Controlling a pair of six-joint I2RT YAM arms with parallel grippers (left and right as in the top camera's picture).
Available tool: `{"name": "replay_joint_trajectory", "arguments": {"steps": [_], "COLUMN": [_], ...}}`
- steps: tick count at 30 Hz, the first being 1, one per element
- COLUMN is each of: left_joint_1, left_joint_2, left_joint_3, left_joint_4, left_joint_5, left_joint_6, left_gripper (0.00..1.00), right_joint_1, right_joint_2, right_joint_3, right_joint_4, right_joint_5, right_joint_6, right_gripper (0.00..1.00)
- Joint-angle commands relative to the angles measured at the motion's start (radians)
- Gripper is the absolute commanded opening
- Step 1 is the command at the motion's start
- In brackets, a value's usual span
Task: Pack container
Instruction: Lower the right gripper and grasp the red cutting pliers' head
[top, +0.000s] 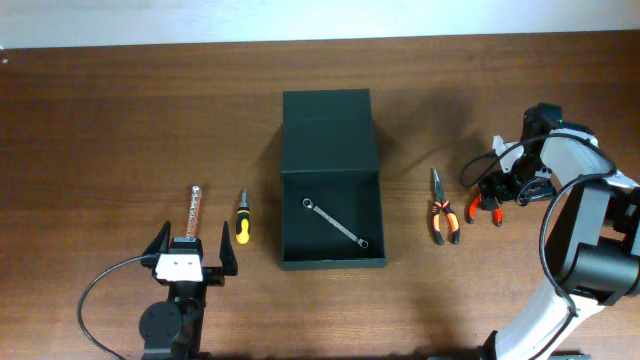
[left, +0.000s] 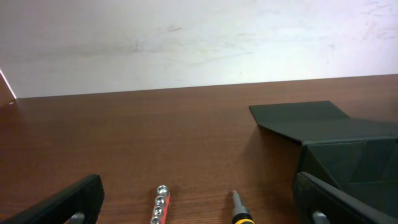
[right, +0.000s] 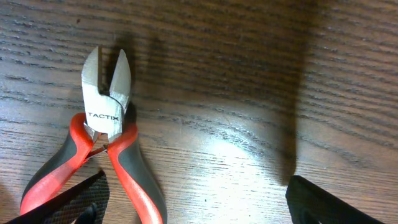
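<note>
Only one cutter handle (top: 497, 214) (right: 138, 180) is between my right gripper's fingers, so my right gripper should close. Closing now would hold that one handle.
The container (top: 331, 180) is a dark box in the middle of the table, its flap lid laid back at the far end, with a silver wrench (top: 335, 222) lying inside. My left gripper (top: 190, 255) stands open near the front left, in front of a socket strip (top: 195, 212) and a yellow-handled screwdriver (top: 242, 220). In the left wrist view both tools, the socket strip (left: 160, 205) and the screwdriver (left: 239, 211), lie between the spread fingers (left: 62, 202). My right gripper (right: 199, 205) is open just over the red-handled cutters (right: 106, 143). One cutter handle lies beside its left finger (right: 68, 202).
Orange-handled needle-nose pliers (top: 443, 212) lie between the container and the cutters (top: 483, 208). The right arm (top: 575, 240) arches over the table's right side. A pale wall (left: 186, 37) stands behind the table's far edge.
</note>
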Motion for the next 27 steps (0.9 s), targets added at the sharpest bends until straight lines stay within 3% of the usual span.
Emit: {"name": "replay_joint_trajectory", "arguments": {"steps": [1, 7, 9, 10, 13, 16, 23, 27], "left_joint_1": [-0.002, -0.002, -0.002, -0.002, -0.002, -0.002, -0.002, -0.002], "left_joint_2": [-0.007, -0.007, -0.007, -0.007, -0.007, -0.007, -0.007, -0.007], "left_joint_3": [-0.005, -0.005, -0.005, -0.005, -0.005, -0.005, -0.005, -0.005], "left_joint_4": [-0.003, -0.003, -0.003, -0.003, -0.003, -0.003, -0.003, -0.003], "left_joint_5": [-0.007, -0.007, -0.007, -0.007, -0.007, -0.007, -0.007, -0.007], "left_joint_6": [0.016, 0.016, 0.016, 0.016, 0.016, 0.016, 0.016, 0.016], "left_gripper": [0.99, 0.99, 0.99, 0.99, 0.99, 0.99, 0.99, 0.99], "right_joint_1": [0.006, 0.005, 0.005, 0.006, 0.006, 0.006, 0.006, 0.006], "right_joint_2": [0.048, 0.063, 0.063, 0.063, 0.063, 0.063, 0.063, 0.063], "right_joint_3": [-0.009, -0.009, -0.009, -0.009, -0.009, -0.009, -0.009, -0.006], "right_joint_4": [0.002, 0.003, 0.002, 0.003, 0.002, 0.002, 0.006, 0.006], "right_joint_5": [0.005, 0.005, 0.005, 0.005, 0.005, 0.005, 0.001, 0.001], "right_joint_6": [-0.010, -0.010, -0.010, -0.010, -0.009, -0.009, -0.002, 0.017], "right_gripper": [0.91, 0.91, 0.83, 0.67, 0.49, 0.44, 0.15, 0.04]}}
